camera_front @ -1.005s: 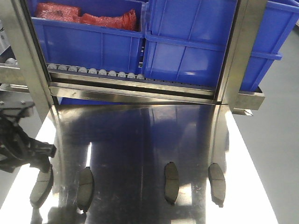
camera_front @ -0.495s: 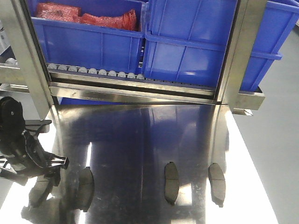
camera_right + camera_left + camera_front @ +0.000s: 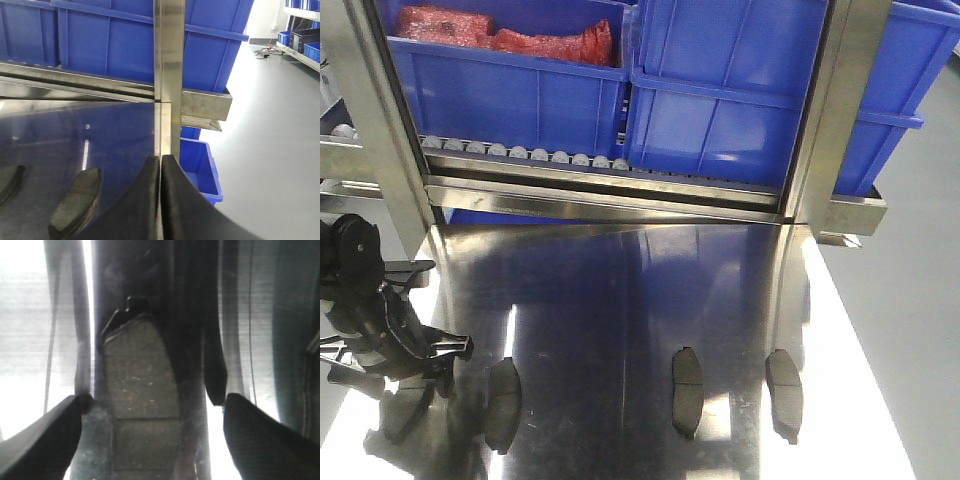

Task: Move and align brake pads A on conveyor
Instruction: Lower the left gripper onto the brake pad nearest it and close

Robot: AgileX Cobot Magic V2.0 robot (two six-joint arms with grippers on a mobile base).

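Note:
My left gripper grabs the leftmost brake pad across its long sides next, to move it onto the conveyor.
Four brake pads lie in a row on the shiny steel tabletop (image 3: 620, 300). The leftmost pad (image 3: 404, 412) is partly covered by my left gripper (image 3: 420, 375). The others are left of centre (image 3: 502, 403), right of centre (image 3: 687, 392) and far right (image 3: 784, 395). In the left wrist view the gripper (image 3: 150, 440) is open, and its fingers straddle the leftmost pad (image 3: 142, 385) without touching it. My right gripper (image 3: 161, 195) is shut on nothing, just right of the far-right pad (image 3: 75, 202). A roller conveyor is in view behind the table.
Blue bins (image 3: 720, 90) stand on the roller conveyor behind the table, one holding red bags (image 3: 500, 35). Its row of steel rollers (image 3: 520, 153) runs under them, between steel uprights (image 3: 825, 110). Another blue bin (image 3: 200, 170) sits on the floor past the table's right edge.
My left arm has swung right and come down over the leftmost pad. The pads have not moved.

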